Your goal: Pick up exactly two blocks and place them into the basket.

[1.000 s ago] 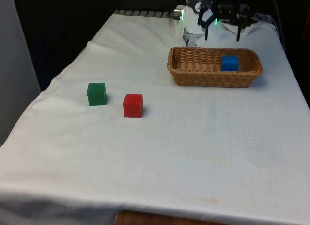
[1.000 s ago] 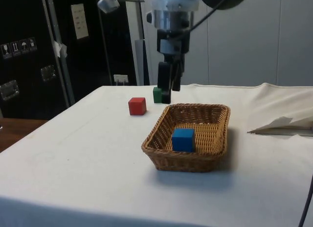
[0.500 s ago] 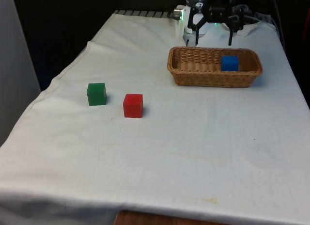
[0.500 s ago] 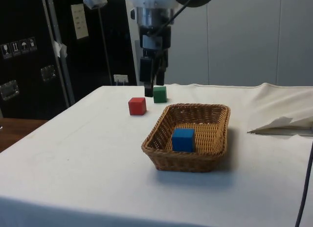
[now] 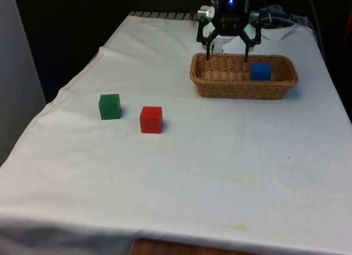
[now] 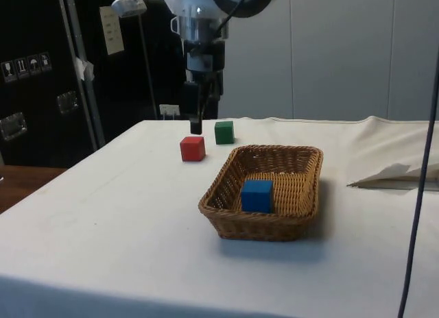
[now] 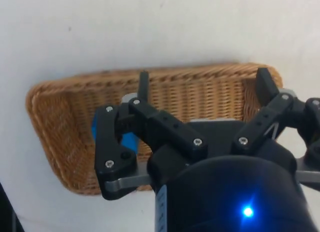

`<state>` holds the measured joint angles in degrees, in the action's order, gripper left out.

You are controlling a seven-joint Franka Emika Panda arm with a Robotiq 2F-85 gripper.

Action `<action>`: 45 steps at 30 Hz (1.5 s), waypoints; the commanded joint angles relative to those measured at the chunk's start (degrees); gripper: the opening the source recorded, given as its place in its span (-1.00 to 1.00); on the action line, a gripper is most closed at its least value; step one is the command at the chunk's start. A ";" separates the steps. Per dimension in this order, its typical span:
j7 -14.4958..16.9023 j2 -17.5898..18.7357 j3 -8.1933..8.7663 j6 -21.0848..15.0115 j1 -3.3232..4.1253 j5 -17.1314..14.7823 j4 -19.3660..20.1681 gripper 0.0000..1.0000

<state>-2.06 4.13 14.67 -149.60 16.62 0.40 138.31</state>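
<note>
I should grab the red block (image 5: 151, 119) by its opposite sides next. Then my gripper can add it to the wicker basket.
My gripper (image 5: 226, 55) hangs open and empty above the wicker basket (image 5: 242, 92), over its half on the front view's left. A blue block (image 5: 260, 71) lies inside the basket toward the front view's right. In the wrist view the spread fingers (image 7: 143, 85) frame the basket's weave (image 7: 60, 122), and the blue block (image 7: 128, 140) peeks out behind the gripper body. A red block (image 5: 151, 119) and a green block (image 5: 110, 106) sit apart on the cloth. In the side view the gripper (image 6: 197, 123) hangs above the red block (image 6: 193, 148) and beside the green block (image 6: 223, 131).
The basket (image 6: 254, 225) holds the blue block (image 6: 257, 195) near its front wall in the side view. A rumpled fold of cloth (image 6: 394, 175) lies beyond the basket on the side view's right. Dark cabinets (image 6: 41, 78) stand behind the table.
The gripper has travelled from above the blue block toward the front view's left, across the basket, staying open and empty. The blocks have not moved.
</note>
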 commanded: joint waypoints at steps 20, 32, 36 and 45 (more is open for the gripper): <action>8.02 7.22 3.38 0.29 -0.52 -6.19 -6.99 1.00; 10.14 11.69 5.79 0.00 -0.74 -6.19 -10.83 1.00; 13.41 14.90 5.96 0.17 -1.72 -8.71 -13.98 1.00; 17.42 21.03 6.99 0.11 -2.41 -11.57 -19.37 1.00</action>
<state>14.55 25.10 22.46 -149.60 14.95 -10.49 119.18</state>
